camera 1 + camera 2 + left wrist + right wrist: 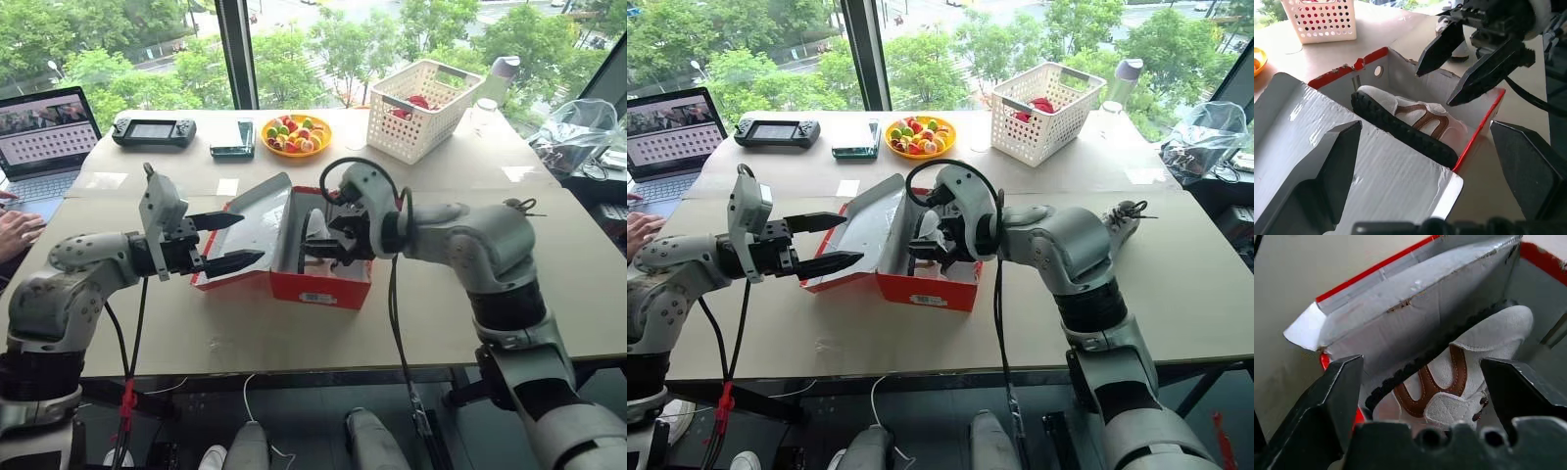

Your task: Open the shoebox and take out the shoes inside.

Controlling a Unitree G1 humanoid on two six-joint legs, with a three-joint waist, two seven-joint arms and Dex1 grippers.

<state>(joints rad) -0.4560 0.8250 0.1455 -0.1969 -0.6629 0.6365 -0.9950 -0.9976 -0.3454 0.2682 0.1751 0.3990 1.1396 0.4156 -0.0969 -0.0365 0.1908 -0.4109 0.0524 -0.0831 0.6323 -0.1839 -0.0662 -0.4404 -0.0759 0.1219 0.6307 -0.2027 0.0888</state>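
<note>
The white shoe is still below my fingers in the right wrist view, and they stop short of its black sole, so I should lower my right gripper before closing on it.
The red shoebox (pixel 323 286) stands open mid-table, its grey-white lid (pixel 257 217) tilted up toward the left. Inside lies a white shoe (pixel 1415 117) with brown stripes and a black sole, on its side along the lid-side wall; it also shows as the shoe (pixel 1469 357) in the right wrist view. My right gripper (pixel 328 242) hangs open over the box's inside, its fingers just above the shoe and holding nothing. To the left of the lid, my left gripper (pixel 240 242) is open with its fingertips at the lid's edge.
At the back of the table stand a white basket (pixel 421 108), a yellow fruit plate (pixel 297 134), a phone (pixel 233 137) and a game console (pixel 154 129). A laptop (pixel 44 137) and a person's hand (pixel 15 233) are far left. A plastic bag (pixel 588 127) is far right.
</note>
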